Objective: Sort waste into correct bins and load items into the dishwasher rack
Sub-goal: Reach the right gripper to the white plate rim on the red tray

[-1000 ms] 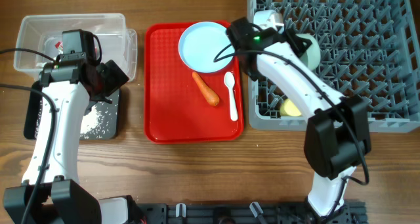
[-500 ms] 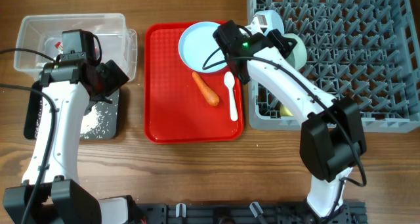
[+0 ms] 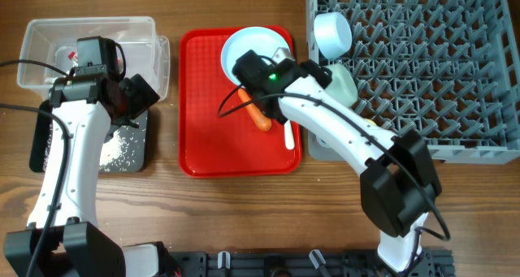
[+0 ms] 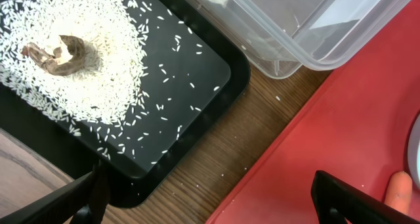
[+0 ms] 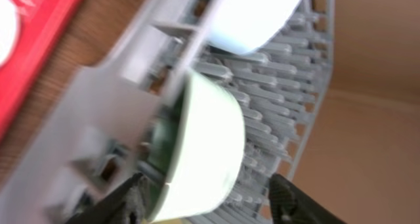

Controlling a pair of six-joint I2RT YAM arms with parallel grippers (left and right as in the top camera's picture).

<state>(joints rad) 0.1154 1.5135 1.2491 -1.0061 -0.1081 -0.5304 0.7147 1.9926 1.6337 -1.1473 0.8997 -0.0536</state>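
I should pinch the plate [image 3: 248, 45] by one edge of its rim with my right gripper next, leaving the opposite edge free to load into the dishwasher rack [image 3: 422, 66].
My right gripper [image 3: 325, 75] reaches from over the red tray to the left edge of the grey dishwasher rack [image 3: 422, 66]. It is open. A pale green bowl [image 3: 343, 84] stands on its edge there, just ahead of the spread fingers [image 5: 134, 184] and not gripped. A pale blue bowl [image 3: 331, 32] lies in the rack's far left corner. The plate [image 3: 248, 45], carrot [image 3: 260, 116] and white spoon [image 3: 287, 132] lie on the tray, partly under the arm. My left gripper [image 4: 216, 204] is open and empty, over the wood between the black tray [image 4: 197, 79] and the red tray.
The red serving tray [image 3: 203, 131] sits mid-table. Rice [image 4: 105, 60] and a brown scrap [image 4: 56, 53] lie in the black tray. The clear tub [image 3: 89, 33] stands behind it, something red inside. My right arm crosses the rack's near left corner.
The right arm swung left, carrying the pale green bowl to the rack's left edge, and its jaws opened off the bowl. The left arm has not moved.
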